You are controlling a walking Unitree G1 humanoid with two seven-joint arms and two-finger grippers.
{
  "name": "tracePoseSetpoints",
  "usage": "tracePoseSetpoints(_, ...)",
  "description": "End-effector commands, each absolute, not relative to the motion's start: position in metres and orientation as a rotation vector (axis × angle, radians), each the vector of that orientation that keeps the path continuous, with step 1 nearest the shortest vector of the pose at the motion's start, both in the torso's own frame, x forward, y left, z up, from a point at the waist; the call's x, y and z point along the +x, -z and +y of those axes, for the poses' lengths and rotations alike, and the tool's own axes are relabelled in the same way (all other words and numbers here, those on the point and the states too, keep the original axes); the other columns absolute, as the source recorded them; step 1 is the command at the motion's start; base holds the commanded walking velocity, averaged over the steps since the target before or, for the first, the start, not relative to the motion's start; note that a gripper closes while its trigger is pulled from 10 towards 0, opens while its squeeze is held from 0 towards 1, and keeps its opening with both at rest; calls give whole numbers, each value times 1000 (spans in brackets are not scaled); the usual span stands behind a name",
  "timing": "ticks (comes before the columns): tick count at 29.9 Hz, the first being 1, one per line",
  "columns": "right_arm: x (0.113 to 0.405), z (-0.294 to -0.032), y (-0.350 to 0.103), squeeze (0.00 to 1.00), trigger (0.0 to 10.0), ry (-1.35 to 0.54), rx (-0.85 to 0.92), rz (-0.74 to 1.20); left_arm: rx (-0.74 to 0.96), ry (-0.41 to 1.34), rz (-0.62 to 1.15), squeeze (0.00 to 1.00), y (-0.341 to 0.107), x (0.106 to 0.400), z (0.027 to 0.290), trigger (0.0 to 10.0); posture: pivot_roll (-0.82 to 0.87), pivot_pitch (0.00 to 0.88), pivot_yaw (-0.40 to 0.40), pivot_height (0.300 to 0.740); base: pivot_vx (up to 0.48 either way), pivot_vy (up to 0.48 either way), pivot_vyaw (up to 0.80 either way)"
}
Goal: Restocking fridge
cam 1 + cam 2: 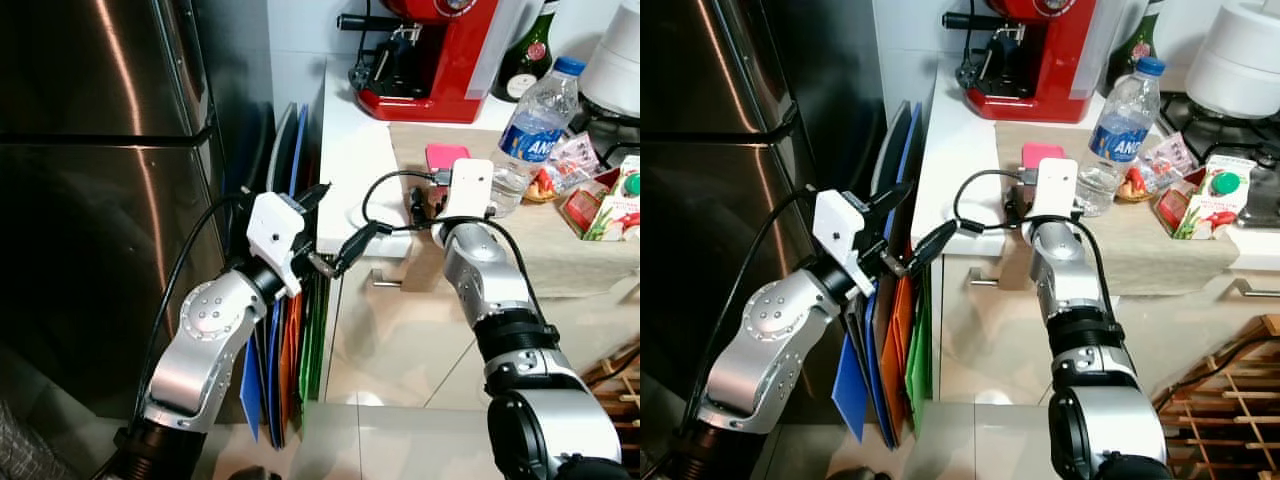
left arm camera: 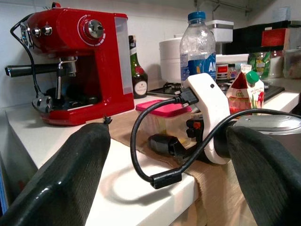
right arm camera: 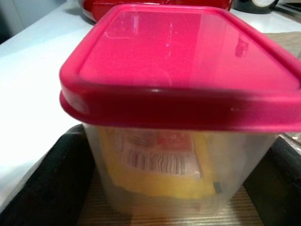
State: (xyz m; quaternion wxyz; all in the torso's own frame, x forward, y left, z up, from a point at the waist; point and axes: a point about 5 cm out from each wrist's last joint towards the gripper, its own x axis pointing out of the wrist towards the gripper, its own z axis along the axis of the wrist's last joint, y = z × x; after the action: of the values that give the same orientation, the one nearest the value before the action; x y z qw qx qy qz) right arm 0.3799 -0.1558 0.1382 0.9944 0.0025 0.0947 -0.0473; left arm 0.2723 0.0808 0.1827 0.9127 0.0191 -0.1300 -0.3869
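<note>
My right gripper takes hold of the container [image 1: 446, 156] by its narrower lower sides next, since the pink lid flares out wide over the container.
A clear container with a pink lid [image 3: 178, 61] and a yellow packet inside stands on the beige mat [image 1: 560, 250] on the counter. My right gripper [image 3: 174, 183] is open, with one black finger [image 3: 47, 183] on each side of the container's lower wall. From the head, the container [image 1: 446, 156] peeks out beyond the white wrist mount [image 1: 468, 188]. My left gripper [image 1: 340, 222] is open and empty, held in the air by the counter's left edge and pointing at the right wrist. The steel fridge [image 1: 100, 200] stands at the left with its doors closed.
A water bottle [image 1: 535, 125], snack packets [image 1: 565, 165] and a juice carton [image 1: 612, 205] stand right of the container. A red coffee machine [image 1: 430, 60], a dark bottle [image 1: 530, 50] and a white appliance [image 1: 615, 50] are behind. Coloured boards [image 1: 290, 340] fill the gap beside the fridge.
</note>
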Motion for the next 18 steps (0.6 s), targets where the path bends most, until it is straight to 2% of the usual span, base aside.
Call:
tracePoseSetpoints(1,380,-163,-136,0,10000,123,-13,201,41,811,-270,0,-183,271,81,10000,45,0,-2,740,0,0,0)
tracePoseSetpoints(2,381,-165,-135,0,8431,129,-15,201,39,814,-271,0,-183,271,80,10000,44,0,-1,740,0,0,0)
tracePoseSetpoints(3,381,-165,-135,0,8431,129,-15,201,39,814,-271,0,-183,271,80,10000,44,0,-1,740,0,0,0)
tracePoseSetpoints(4,381,-168,-134,0,4667,138,-14,200,34,819,-273,0,-183,270,79,10000,44,0,-1,740,0,0,0)
tracePoseSetpoints(5,381,-168,-134,0,4667,138,-14,200,34,819,-273,0,-183,270,79,10000,44,0,-1,740,0,0,0)
tracePoseSetpoints(6,382,-168,-134,0,0,138,-12,197,32,822,-273,0,-183,270,79,10000,44,0,-1,740,0,0,0)
tracePoseSetpoints(18,385,-166,-134,0,0,124,-6,185,44,808,-265,0,-181,272,79,10000,43,0,-5,740,0,0,0)
